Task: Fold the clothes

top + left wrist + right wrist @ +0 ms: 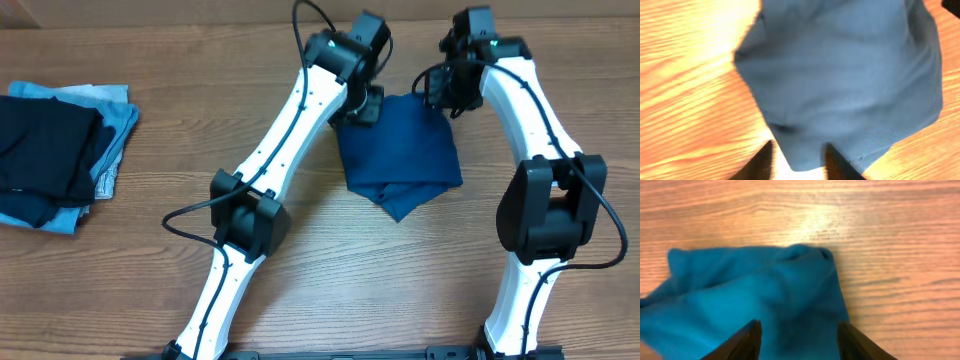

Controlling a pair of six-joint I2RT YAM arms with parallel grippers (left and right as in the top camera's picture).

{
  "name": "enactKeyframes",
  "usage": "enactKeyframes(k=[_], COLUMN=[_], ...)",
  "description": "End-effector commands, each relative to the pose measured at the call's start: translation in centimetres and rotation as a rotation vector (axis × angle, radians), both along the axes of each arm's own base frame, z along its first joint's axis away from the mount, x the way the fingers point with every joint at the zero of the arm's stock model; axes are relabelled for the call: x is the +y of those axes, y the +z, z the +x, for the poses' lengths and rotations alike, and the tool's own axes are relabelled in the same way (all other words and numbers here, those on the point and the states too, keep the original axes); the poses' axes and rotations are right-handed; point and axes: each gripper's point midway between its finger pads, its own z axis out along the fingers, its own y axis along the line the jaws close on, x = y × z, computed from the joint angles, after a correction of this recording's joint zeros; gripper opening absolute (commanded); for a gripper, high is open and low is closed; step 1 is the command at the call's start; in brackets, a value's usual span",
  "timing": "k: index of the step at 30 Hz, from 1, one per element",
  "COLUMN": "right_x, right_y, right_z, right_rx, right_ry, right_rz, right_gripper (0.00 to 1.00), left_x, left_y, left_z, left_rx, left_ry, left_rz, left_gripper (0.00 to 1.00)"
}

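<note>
My left gripper is to grab the folded shirt next by the middle of its side nearest the pile, so that it can lay the bundle there, still folded.
The clothes, a deep-blue shirt (400, 150), lie folded into a rough square bundle at the middle back of the wooden table, with a point of fabric sticking out toward the front. My left gripper (362, 108) hovers at the bundle's far left corner. In the left wrist view its jaws (799, 160) stand apart, with a blue shirt (840, 75) edge lying loose between them. My right gripper (440, 95) is at the far right corner. Its jaws (797, 335) are spread wide over the rumpled shirt (765, 295), gripping nothing.
At the left edge of the table sits a pile with a folded black garment (45, 150) on top of a folded pale light-blue one (115, 130). Both white arms reach in from the near edge on either side of the shirt.
</note>
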Motion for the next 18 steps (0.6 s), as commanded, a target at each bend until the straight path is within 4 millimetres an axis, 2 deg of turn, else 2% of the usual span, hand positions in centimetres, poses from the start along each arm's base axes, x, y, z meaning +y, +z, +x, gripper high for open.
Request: enactKeyframes(k=[1, 2, 3, 6, 10, 14, 16, 18], right_x=[0.2, 0.2, 0.1, 0.1, 0.0, -0.1, 0.8, 1.3], right_y=[1.1, 0.6, 0.3, -0.6, -3.2, -6.7, -9.4, -10.4], right_z=[-1.1, -1.8, -2.1, -2.7, -4.8, -6.5, -7.1, -7.6], right_rx=[0.032, 0.059, 0.073, 0.099, 0.18, 0.228, 0.222, 0.225], right_ry=[0.004, 0.005, 0.005, 0.005, 0.004, 0.002, 0.014, 0.02], right_rz=[0.004, 0.001, 0.0, -0.001, -0.007, -0.007, 0.048, 0.079], right_gripper=[0.54, 0.54, 0.54, 0.53, 0.52, 0.52, 0.52, 0.52], left_x=[2.1, 2.4, 2.9, 3.9, 3.1, 2.5, 2.3, 1.8], left_y=[-0.2, -0.9, -1.9, -4.5, -8.1, -9.5, -10.0, -10.8], left_z=[-0.2, -0.7, -1.1, -1.3, -1.9, -1.8, -1.8, -2.2], left_rx=[0.025, 0.055, 0.085, 0.14, 0.245, 0.258, 0.26, 0.277], left_ry=[0.037, 0.036, 0.041, 0.058, 0.066, 0.061, 0.059, 0.053], left_rz=[0.062, 0.076, 0.094, 0.116, -0.002, -0.048, -0.059, -0.086], left_gripper=[0.79, 0.94, 1.0, 1.0, 1.0, 1.0, 1.0, 1.0])
